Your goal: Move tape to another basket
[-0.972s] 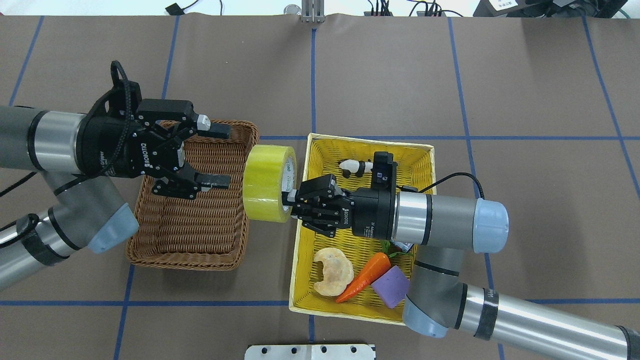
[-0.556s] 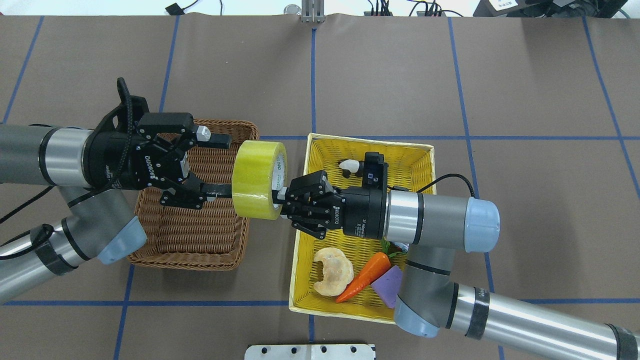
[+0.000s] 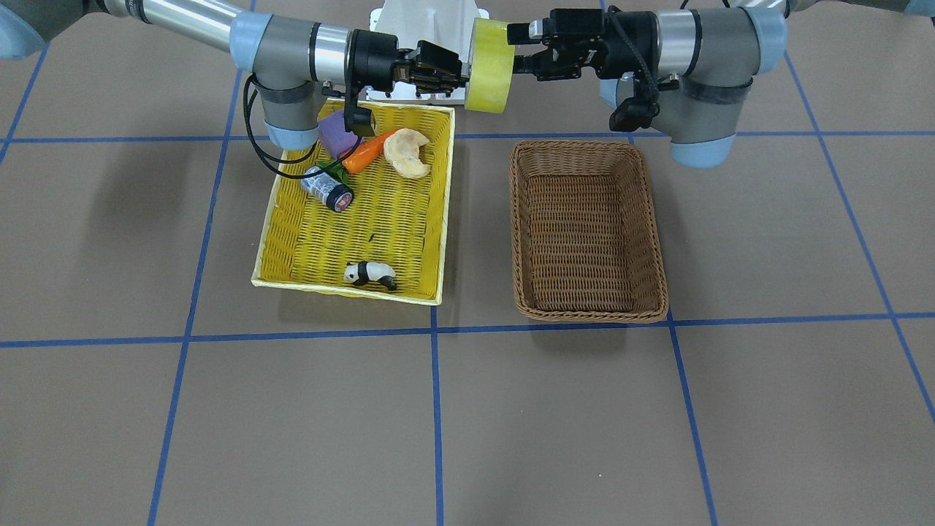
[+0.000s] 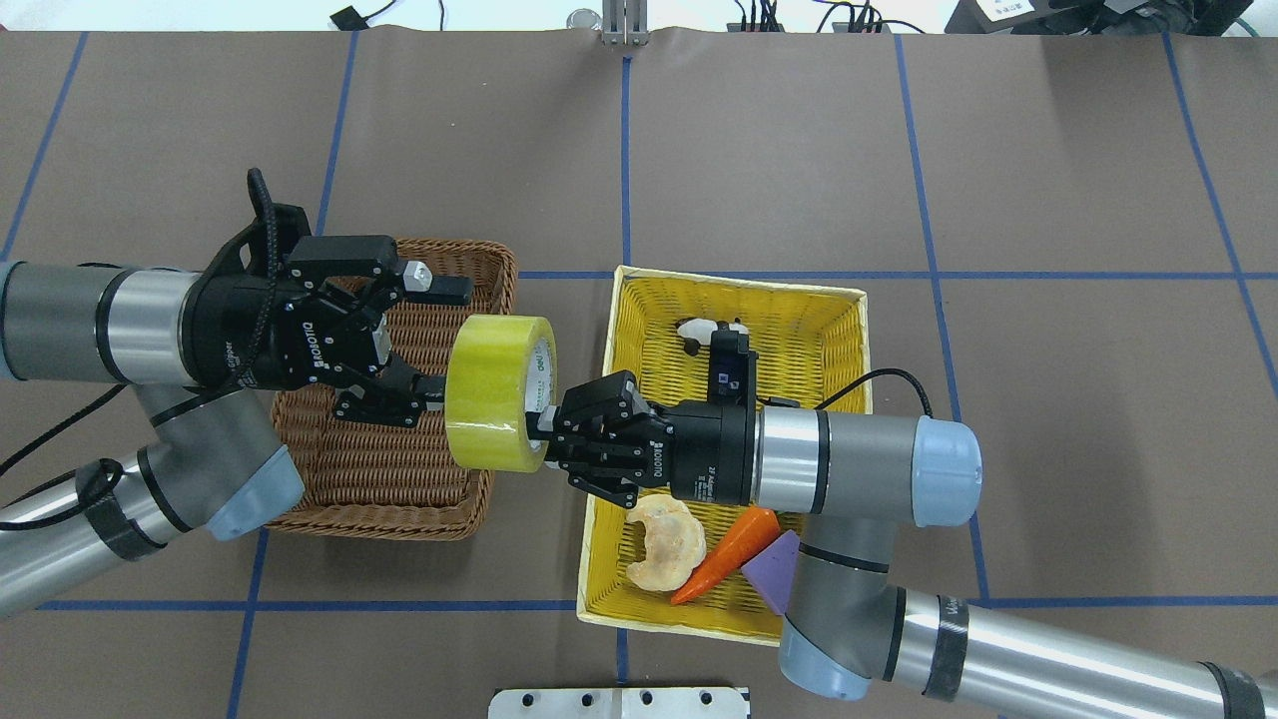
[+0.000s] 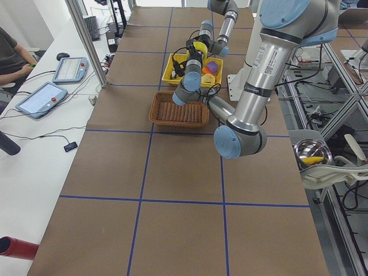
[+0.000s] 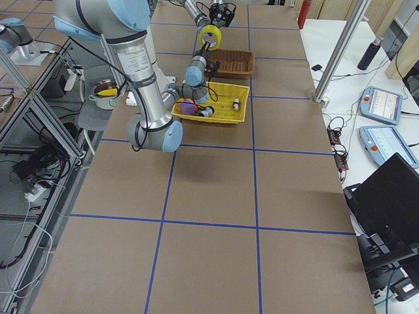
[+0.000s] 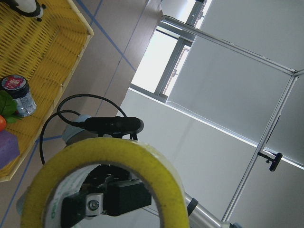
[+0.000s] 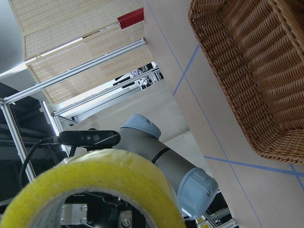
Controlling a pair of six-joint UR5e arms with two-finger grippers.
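The left gripper will next grab the yellowish tape roll by its side (image 3: 487, 66), to move the roll into the brown wicker basket.
The yellowish tape roll (image 4: 494, 392) hangs on edge in the air above the right rim of the brown wicker basket (image 4: 369, 524). My right gripper (image 4: 544, 424) is shut on the roll's wall from the yellow-basket side. My left gripper (image 4: 434, 340) is open at the roll's other face; its near finger reaches the middle of that face and its far finger lies past the roll's far rim. In the front view the tape (image 3: 489, 66) sits between the right gripper (image 3: 456, 73) and the left gripper (image 3: 522, 51). The tape also shows in the lower left part of the left wrist view (image 7: 102, 156) and the right wrist view (image 8: 95, 175).
The yellow basket (image 4: 739, 285) stands right of the brown one and holds a panda figure (image 4: 704, 335), a carrot (image 4: 724, 554), a purple block (image 4: 769, 569), a pale bread piece (image 4: 664, 539) and a small grey-and-black cylinder (image 3: 327, 188). The brown basket (image 3: 588, 314) holds nothing.
My right gripper has carried the tape leftward from the yellow basket's edge to over the brown basket's rim. My left gripper has moved right to meet it, its fingers now at the roll.
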